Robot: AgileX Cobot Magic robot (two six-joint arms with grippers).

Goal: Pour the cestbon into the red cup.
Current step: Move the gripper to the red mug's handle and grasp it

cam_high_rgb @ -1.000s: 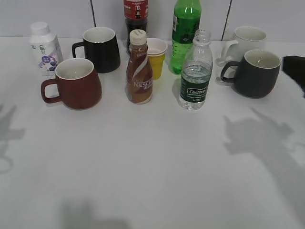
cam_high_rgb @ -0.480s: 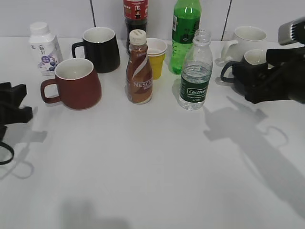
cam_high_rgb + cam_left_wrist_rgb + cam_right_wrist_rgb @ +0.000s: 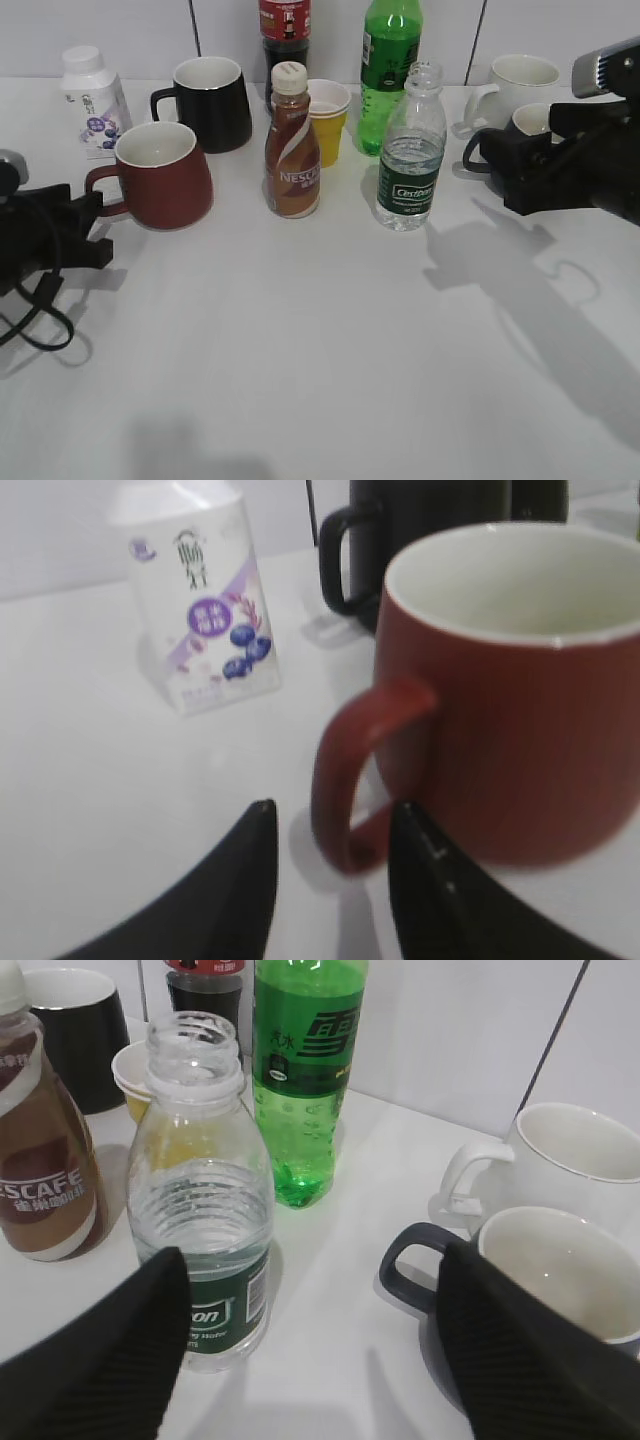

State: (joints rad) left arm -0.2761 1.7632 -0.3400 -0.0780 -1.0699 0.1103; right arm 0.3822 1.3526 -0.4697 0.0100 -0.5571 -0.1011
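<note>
My left gripper grabs the red cup by its slim handle next, since the red cup's round body (image 3: 172,190) bulges wider than my open fingers.
The cestbon (image 3: 410,160) is a small clear uncapped bottle with a dark green label, standing upright mid-table; it also shows in the right wrist view (image 3: 203,1210). The red cup (image 3: 162,175) stands upright at the left with its handle pointing left; it also shows in the left wrist view (image 3: 510,710). My left gripper (image 3: 85,225) is open just left of the cup, and its fingers (image 3: 335,825) straddle the handle without touching. My right gripper (image 3: 510,175) is open and empty to the right of the bottle; in the right wrist view (image 3: 315,1280) its left finger overlaps the bottle's lower left.
A brown Nescafe bottle (image 3: 292,145), yellow paper cup (image 3: 328,120), green soda bottle (image 3: 388,70) and dark cola bottle (image 3: 284,35) stand between cup and cestbon. A black mug (image 3: 212,102) and white yoghurt bottle (image 3: 92,100) stand behind the red cup. A grey mug (image 3: 545,1290) and white mug (image 3: 520,85) are at the right.
My left gripper has moved right, up to the red cup's handle. My right gripper has come in from the right edge and moved well left toward the cestbon, and is now almost still.
</note>
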